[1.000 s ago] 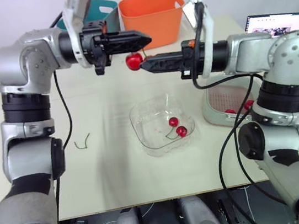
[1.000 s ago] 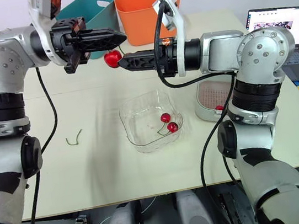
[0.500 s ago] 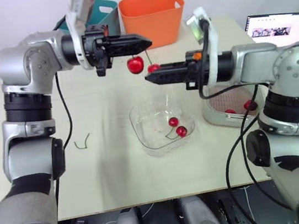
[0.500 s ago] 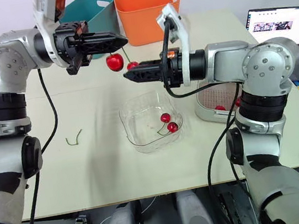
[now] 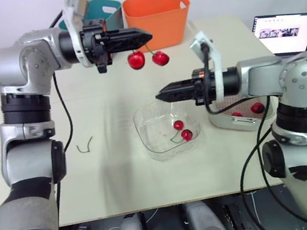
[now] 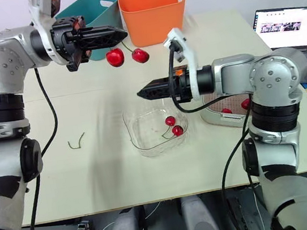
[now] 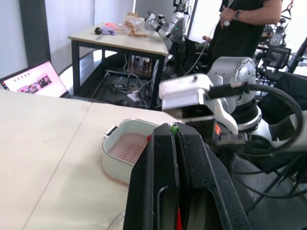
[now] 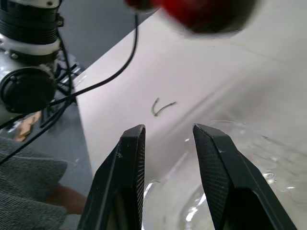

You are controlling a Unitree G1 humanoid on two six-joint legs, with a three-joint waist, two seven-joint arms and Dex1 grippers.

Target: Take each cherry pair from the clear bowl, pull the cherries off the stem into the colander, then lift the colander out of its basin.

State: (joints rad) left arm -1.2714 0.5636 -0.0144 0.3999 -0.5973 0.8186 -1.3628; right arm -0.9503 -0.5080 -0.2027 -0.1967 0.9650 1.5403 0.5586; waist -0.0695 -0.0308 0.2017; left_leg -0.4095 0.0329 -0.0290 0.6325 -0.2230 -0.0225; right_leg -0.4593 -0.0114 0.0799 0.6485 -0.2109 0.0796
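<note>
My right gripper grabs the hanging cherry by its round red body next. Then I pull the cherry off its stem for the colander.
My left gripper is held high over the table, shut on the stem of a cherry pair. Its two red cherries hang below it. My right gripper is open, lower down, just above the far rim of the clear bowl, apart from the hanging cherries. A second cherry pair lies in the bowl. The pink colander sits in its pale basin to the right of the bowl, partly hidden by my right arm, with loose cherries inside.
An orange bin and a teal bin stand at the back of the table. A laptop is at the far right. A bare green stem lies on the table to the left of the bowl.
My right gripper has come away from the hanging cherry and dropped toward the bowl. Both cherries still hang from the stem in my left gripper, which has barely moved.
</note>
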